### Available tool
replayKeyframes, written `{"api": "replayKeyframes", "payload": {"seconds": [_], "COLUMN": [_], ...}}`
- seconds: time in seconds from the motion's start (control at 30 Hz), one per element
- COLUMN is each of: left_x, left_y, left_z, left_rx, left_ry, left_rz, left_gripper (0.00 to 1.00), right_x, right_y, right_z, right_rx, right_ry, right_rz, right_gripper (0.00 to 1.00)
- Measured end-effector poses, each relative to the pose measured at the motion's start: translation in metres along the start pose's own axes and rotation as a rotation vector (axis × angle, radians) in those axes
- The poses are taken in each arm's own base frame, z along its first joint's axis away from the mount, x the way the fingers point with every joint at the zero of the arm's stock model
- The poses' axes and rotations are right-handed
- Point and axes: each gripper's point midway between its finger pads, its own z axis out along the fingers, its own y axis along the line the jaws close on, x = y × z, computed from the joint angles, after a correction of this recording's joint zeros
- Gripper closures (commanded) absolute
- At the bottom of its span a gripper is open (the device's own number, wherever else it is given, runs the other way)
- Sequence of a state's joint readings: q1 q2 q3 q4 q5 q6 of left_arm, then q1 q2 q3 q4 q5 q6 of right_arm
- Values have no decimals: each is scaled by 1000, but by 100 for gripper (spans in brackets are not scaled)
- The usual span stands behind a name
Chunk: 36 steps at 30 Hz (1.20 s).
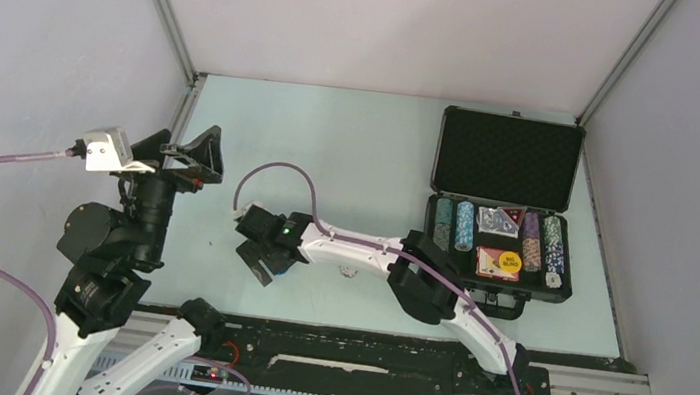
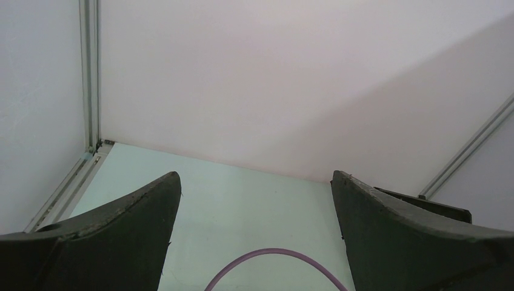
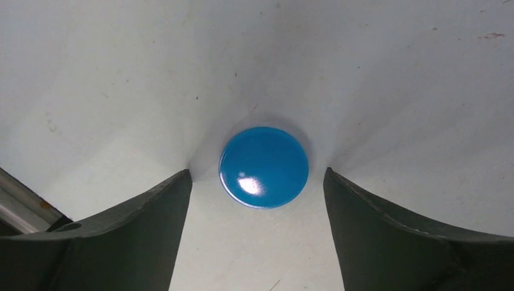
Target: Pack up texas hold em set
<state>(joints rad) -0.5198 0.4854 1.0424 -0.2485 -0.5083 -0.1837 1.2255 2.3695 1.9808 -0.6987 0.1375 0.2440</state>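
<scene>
My right gripper closes on the blue round button next, since both fingers are on either side of the button's rim, meeting their shadows on the tabletop.
The texas hold em set's black case (image 1: 556,288) lies open at the right with its foam lid (image 1: 507,156) up. It holds striped chip rows (image 1: 453,225), a red card deck (image 1: 491,262) and a yellow round button (image 1: 510,263). A blue round button (image 3: 263,167) lies flat on the table. My right gripper (image 3: 257,173) is open low over it, fingertips either side and apart from it. In the top view that gripper (image 1: 270,260) reaches far left of the case. My left gripper (image 1: 191,160) is raised at the left, open and empty, and the same shows in its wrist view (image 2: 254,176).
A small pale round piece (image 1: 349,271) lies on the table beside the right forearm. A purple cable (image 1: 278,174) loops above the right wrist and shows below the left fingers (image 2: 273,254). White walls enclose the table on three sides.
</scene>
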Motion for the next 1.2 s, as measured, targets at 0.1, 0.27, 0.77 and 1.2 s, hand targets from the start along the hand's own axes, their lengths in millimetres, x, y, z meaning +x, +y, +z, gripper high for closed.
{"api": "replayKeyframes", "payload": {"seconds": [0.1, 0.27, 0.77, 1.2], "left_x": [1, 4, 4, 5], "left_y": [-1, -3, -3, -8], "left_z": [1, 3, 3, 3], "left_rx": [4, 9, 13, 36], "left_ry": [4, 13, 14, 18], "left_rz": [3, 7, 7, 6], "left_gripper": [0, 0, 0, 0], "right_x": [0, 1, -1, -2], "right_y": [3, 4, 1, 0], "right_z": [0, -1, 0, -1], "right_rx": [0, 10, 12, 12], "right_ry": [3, 3, 1, -2], "right_rz": [-7, -13, -5, 2], "right_gripper": [19, 25, 26, 50]}}
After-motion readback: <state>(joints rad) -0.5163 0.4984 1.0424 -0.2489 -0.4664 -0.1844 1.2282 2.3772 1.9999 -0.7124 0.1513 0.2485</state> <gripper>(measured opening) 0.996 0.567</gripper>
